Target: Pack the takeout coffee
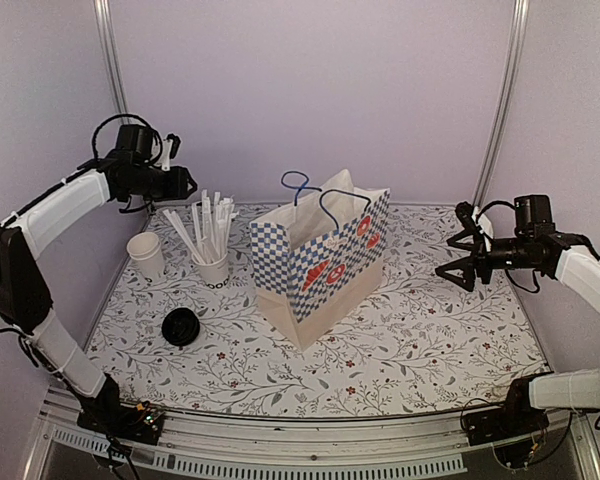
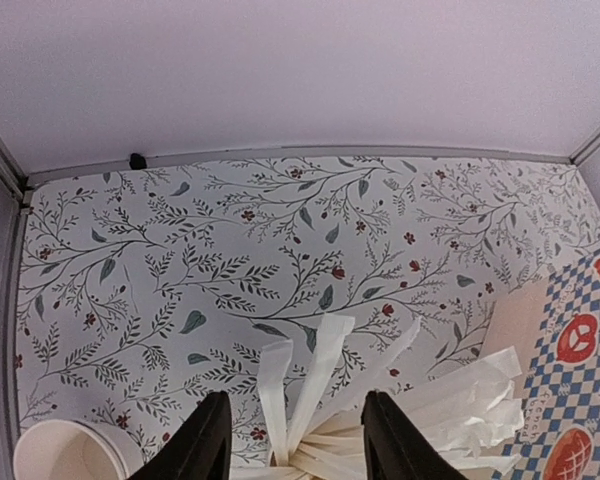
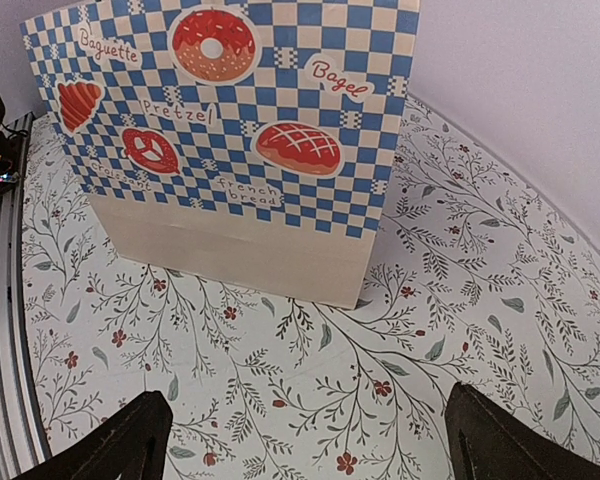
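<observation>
My left gripper grabs the white paper-wrapped stick by its protruding tip (image 1: 206,203) next, which leaves its other end free to enter the bag (image 1: 325,255).
A loose round black lid lies on the floral table at the front left, seen only in the top view. The blue-checkered paper bag (image 1: 325,255) stands open in the middle; it also shows in the right wrist view (image 3: 230,130) and at the edge of the left wrist view (image 2: 580,400). My left gripper (image 1: 185,183) is open and empty, held high over the back left, above the stick cup (image 2: 295,445). My right gripper (image 1: 460,262) is wide open and empty to the right of the bag (image 3: 310,440).
A white cup with black lettering and white sticks (image 1: 213,268) stands left of the bag; its sticks (image 2: 320,390) fan out below my left fingers. A stack of plain white cups (image 1: 146,253) stands further left, their rims in the left wrist view (image 2: 60,455). Walls close the back and sides.
</observation>
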{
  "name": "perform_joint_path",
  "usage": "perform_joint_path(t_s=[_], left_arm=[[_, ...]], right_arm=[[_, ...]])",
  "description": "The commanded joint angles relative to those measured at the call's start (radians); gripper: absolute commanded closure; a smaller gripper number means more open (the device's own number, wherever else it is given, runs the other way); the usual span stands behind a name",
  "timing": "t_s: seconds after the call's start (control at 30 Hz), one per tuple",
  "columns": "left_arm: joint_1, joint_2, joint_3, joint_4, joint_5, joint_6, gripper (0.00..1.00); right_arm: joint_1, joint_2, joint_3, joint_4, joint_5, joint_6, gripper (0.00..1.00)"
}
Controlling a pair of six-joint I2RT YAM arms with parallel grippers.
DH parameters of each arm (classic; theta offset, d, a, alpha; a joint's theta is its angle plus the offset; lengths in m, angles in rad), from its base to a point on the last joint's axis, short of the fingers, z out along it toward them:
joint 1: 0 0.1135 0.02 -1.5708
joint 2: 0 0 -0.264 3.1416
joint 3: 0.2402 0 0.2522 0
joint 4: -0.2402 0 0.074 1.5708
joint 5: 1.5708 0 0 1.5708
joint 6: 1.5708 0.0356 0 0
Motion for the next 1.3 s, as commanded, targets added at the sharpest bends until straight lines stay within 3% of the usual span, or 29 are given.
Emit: perform_joint_path(t_s=[0.0,0.5,1.13,1.27], left_arm=[[0.018,0.056,0.100,-0.115,0.021,0.121,0.52],[0.036,0.175,0.174,-0.182,0.070,0.146,0.59],[0.034,0.222,0.153,-0.132,0.075,0.116,0.74],[0.033,0.221,0.149,-0.123,0.073,0.115,0.81]], right_arm=[[0.006,0.012,-0.007,-0.017,0.005,-0.008,0.01],[0.006,0.027,-0.004,-0.027,0.006,-0.019,0.01],[0.006,0.039,-0.004,-0.032,0.005,-0.023,0.01],[0.006,0.042,-0.004,-0.033,0.006,-0.023,0.01]])
